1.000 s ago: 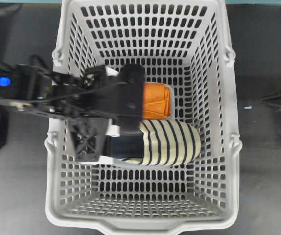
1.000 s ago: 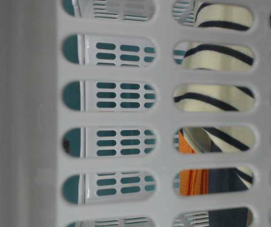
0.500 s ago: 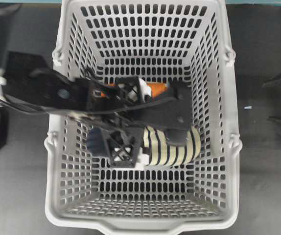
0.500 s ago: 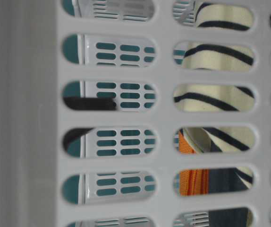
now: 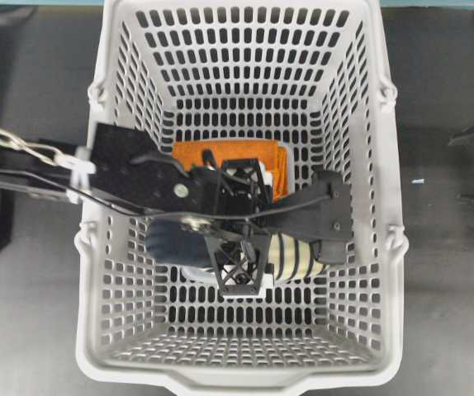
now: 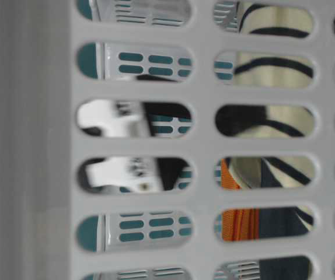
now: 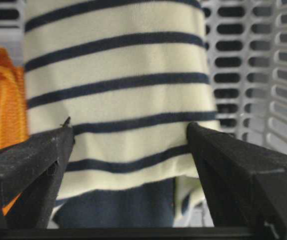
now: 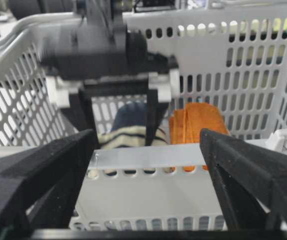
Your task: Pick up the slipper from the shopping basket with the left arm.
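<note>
I should next pinch the slipper's upper near the opening (image 7: pixel 131 150) with my left gripper, where the striped cloth arches slack above the flat navy insole, to pick up the slipper (image 7: pixel 118 65).
The cream and navy striped slipper (image 7: pixel 118 65) lies on the floor of the grey shopping basket (image 5: pixel 245 375). The left arm (image 5: pixel 130 177) reaches in from the left and covers most of the slipper (image 5: pixel 293 257) from above. My left gripper (image 7: pixel 129 132) is open, one black finger on each side of the striped upper near its navy opening, nothing clamped. From the right wrist view the left gripper (image 8: pixel 118 107) hangs over the slipper (image 8: pixel 126 136). My right gripper (image 8: pixel 148 137) is open outside the basket wall (image 8: pixel 148 190), holding nothing.
A folded orange cloth (image 5: pixel 220 153) lies against the slipper on its far side, close to one left finger (image 7: pixel 38 155). Slotted basket walls (image 7: pixel 263 75) stand close on the other side. Through the wall slots I see stripes (image 6: pixel 267 64) and white gripper parts (image 6: pixel 121 116).
The left arm has swung further right and down into the basket. Its open jaws now straddle the slipper, and white gripper parts now show through the wall slots.
</note>
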Robot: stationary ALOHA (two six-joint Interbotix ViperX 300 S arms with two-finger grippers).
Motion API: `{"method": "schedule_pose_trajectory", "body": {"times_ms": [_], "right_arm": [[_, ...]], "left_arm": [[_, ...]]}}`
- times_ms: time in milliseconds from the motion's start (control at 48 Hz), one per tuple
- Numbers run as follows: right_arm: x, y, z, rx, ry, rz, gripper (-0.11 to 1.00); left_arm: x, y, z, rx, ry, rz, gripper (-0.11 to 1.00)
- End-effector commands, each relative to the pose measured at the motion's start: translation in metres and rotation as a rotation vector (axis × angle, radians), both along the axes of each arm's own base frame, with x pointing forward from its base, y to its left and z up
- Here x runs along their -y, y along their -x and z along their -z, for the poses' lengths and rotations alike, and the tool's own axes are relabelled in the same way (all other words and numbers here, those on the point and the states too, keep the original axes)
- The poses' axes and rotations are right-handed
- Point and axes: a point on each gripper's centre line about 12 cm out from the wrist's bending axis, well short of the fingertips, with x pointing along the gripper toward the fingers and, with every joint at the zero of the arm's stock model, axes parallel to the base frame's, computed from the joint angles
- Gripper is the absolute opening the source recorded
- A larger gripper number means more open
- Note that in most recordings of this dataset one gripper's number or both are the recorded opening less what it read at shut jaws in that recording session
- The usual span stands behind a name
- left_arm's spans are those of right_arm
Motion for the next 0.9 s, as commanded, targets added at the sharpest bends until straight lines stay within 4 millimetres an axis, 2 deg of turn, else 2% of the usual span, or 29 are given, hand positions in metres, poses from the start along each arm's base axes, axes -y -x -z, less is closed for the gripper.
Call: {"method": "schedule_pose_trajectory", "body": {"times_ms": [0, 229, 333, 437, 541, 604, 666, 771, 875], "right_arm": [[0.000, -0.001, -0.003, 0.009, -0.005, -0.001, 0.80], [0.000, -0.001, -0.002, 0.017, -0.003, -0.001, 0.80], [0.000, -0.001, -0.002, 0.015, -0.003, -0.001, 0.80], [0.000, -0.001, -0.001, 0.014, -0.003, -0.001, 0.80], [0.000, -0.001, -0.001, 0.017, -0.003, -0.001, 0.80], [0.000, -0.001, -0.002, 0.018, -0.003, -0.001, 0.80], [0.000, 0.000, -0.001, 0.018, -0.003, -0.001, 0.80], [0.000, 0.000, -0.001, 0.018, -0.005, -0.001, 0.80], [0.000, 0.000, -0.001, 0.018, -0.003, -0.001, 0.80]], "left_arm": [[0.001, 0.001, 0.004, -0.021, -0.006, 0.004, 0.90], [0.000, 0.000, 0.007, -0.018, -0.003, -0.002, 0.88], [0.000, 0.001, 0.008, -0.013, -0.003, 0.000, 0.81], [0.002, 0.002, 0.007, -0.021, -0.007, 0.010, 0.61], [0.004, 0.003, 0.001, -0.025, -0.009, 0.017, 0.30], [0.004, 0.004, -0.010, -0.021, -0.011, 0.020, 0.15], [0.003, 0.005, -0.029, -0.002, -0.012, 0.024, 0.05], [0.003, 0.006, -0.060, 0.025, -0.018, 0.042, 0.05], [0.003, 0.004, -0.101, 0.072, -0.026, 0.065, 0.05]]}}
